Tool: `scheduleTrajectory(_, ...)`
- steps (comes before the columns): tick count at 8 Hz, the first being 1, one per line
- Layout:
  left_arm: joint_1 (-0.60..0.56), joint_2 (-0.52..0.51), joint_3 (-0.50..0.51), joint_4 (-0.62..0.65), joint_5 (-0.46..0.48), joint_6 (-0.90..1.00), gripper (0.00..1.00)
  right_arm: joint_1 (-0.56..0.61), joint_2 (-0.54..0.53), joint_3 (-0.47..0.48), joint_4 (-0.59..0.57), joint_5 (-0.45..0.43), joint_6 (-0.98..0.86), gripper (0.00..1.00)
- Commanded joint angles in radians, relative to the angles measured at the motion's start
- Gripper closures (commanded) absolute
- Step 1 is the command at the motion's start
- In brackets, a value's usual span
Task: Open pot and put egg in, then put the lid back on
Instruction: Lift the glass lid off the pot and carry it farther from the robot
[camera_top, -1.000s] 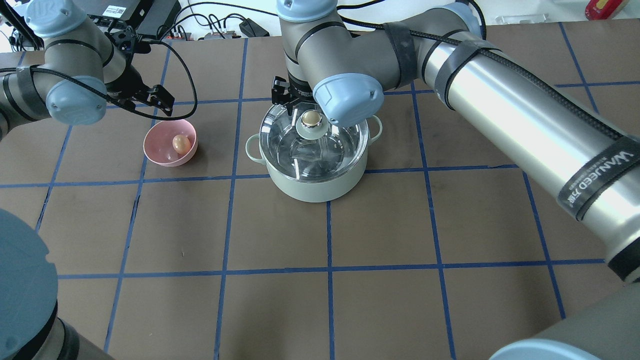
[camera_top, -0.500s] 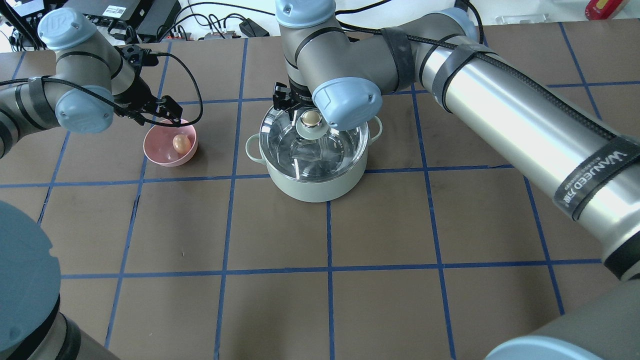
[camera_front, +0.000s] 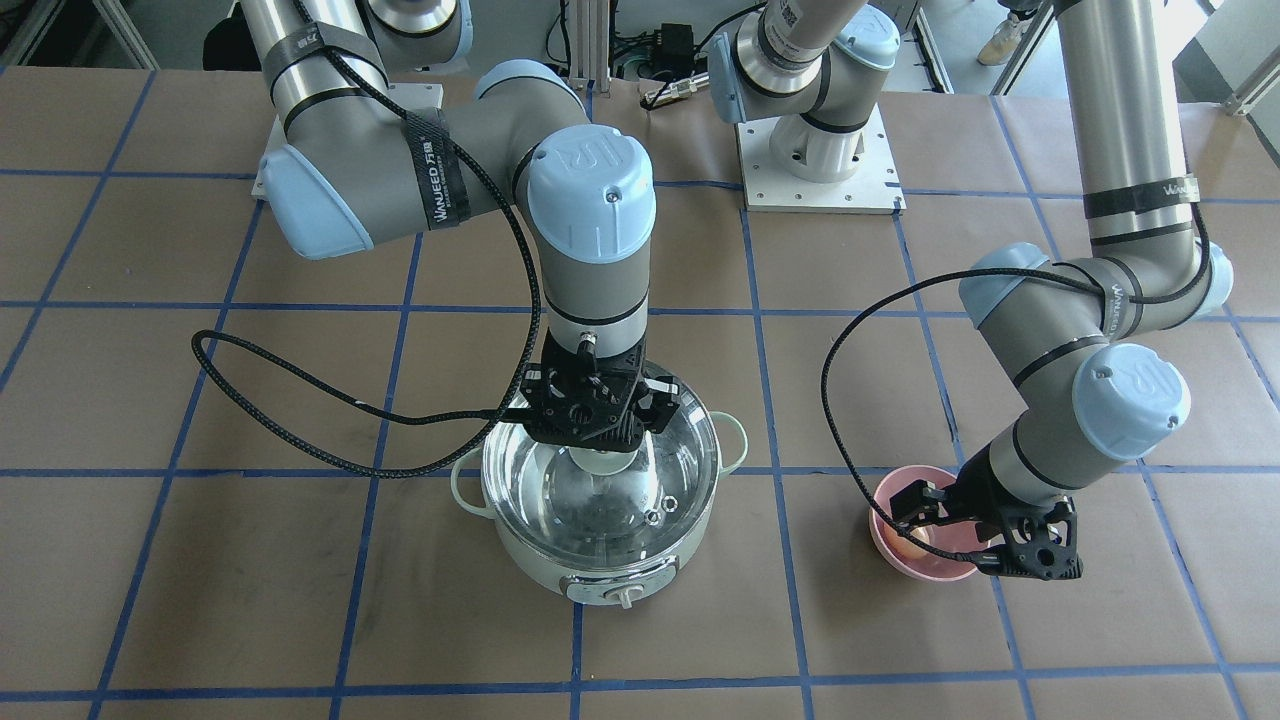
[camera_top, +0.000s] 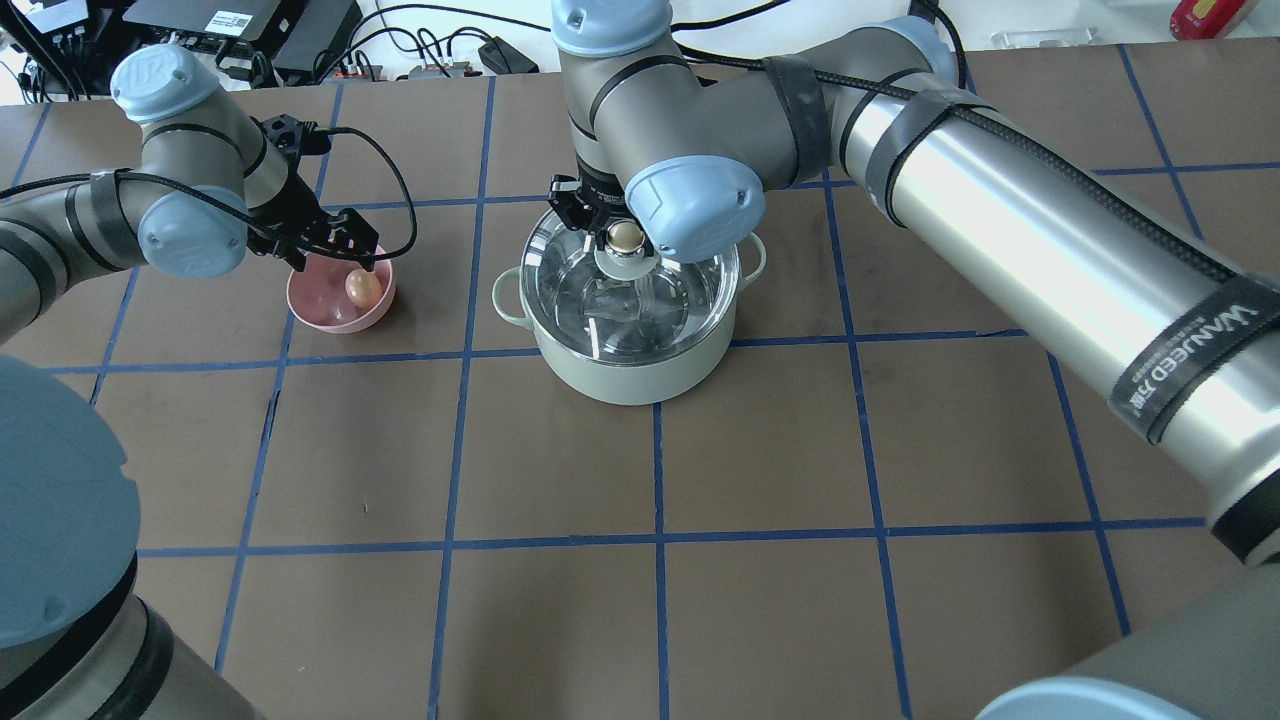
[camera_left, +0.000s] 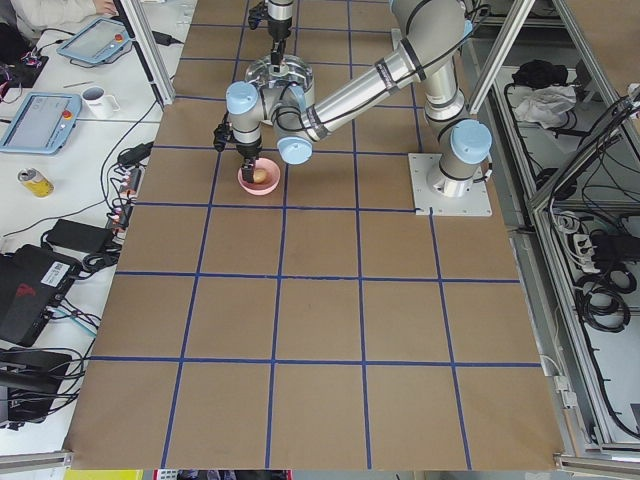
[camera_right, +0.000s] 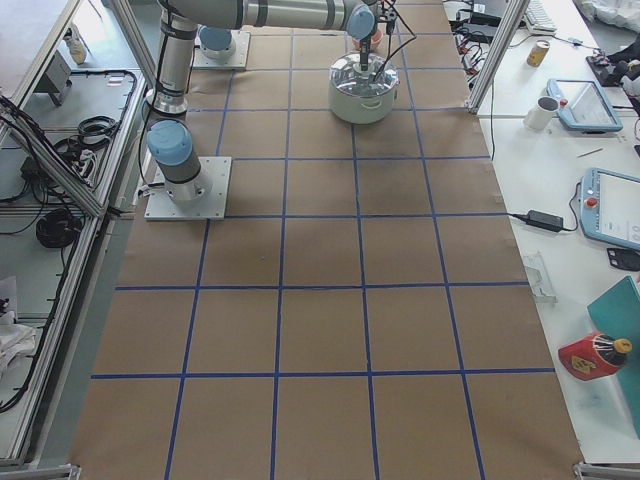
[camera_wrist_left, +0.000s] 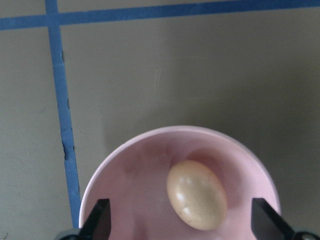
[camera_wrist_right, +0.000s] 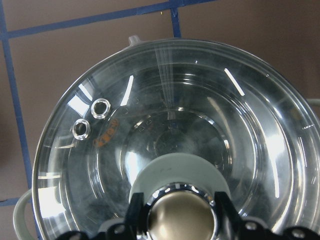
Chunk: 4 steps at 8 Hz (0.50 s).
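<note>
My left gripper grabs the light-brown egg (camera_top: 362, 287) across its facing long sides next, since the egg curves away at its rounded ends.
The mint-green pot (camera_top: 620, 375) stands mid-table with the clear glass lid (camera_top: 680, 290) on it. My right gripper (camera_wrist_right: 178, 212) reaches down at the lid's centre, its fingers (camera_wrist_right: 136, 210) pressed against both sides of the beige knob (camera_top: 625, 236); it also shows in the front view (camera_front: 598, 455). The light-brown egg (camera_top: 362, 287) lies in a pink bowl (camera_top: 320, 312) to the left of the pot. My left gripper (camera_top: 335, 245) hangs open just above the bowl's far rim. In the left wrist view the egg (camera_wrist_left: 196, 195) lies between the open fingertips (camera_wrist_left: 100, 220).
Blue tape lines grid the brown table. Cables and black boxes (camera_top: 250, 25) lie along the far edge. The pot's control knob (camera_front: 625, 597) faces away from the robot. The bowl and the pot stand about a hand's width apart.
My left arm has come mostly straight down, above the bowl's far side. My right gripper has shifted slightly from behind the knob to around it. The lid has not moved.
</note>
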Motion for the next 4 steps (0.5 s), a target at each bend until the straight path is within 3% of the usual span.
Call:
scheduleTrajectory(1, 0.0, -0.015, -0.002, 0.001, 0.005, -0.05, 0.0, -0.008, -0.007, -0.003, 0.003, 0.0, -0.025, 1.0)
scheduleTrajectory(4, -0.002, -0.018, -0.025, 0.001, 0.002, -0.101, 0.0, -0.075, -0.076, -0.007, 0.082, 0.02, -0.166, 1.0)
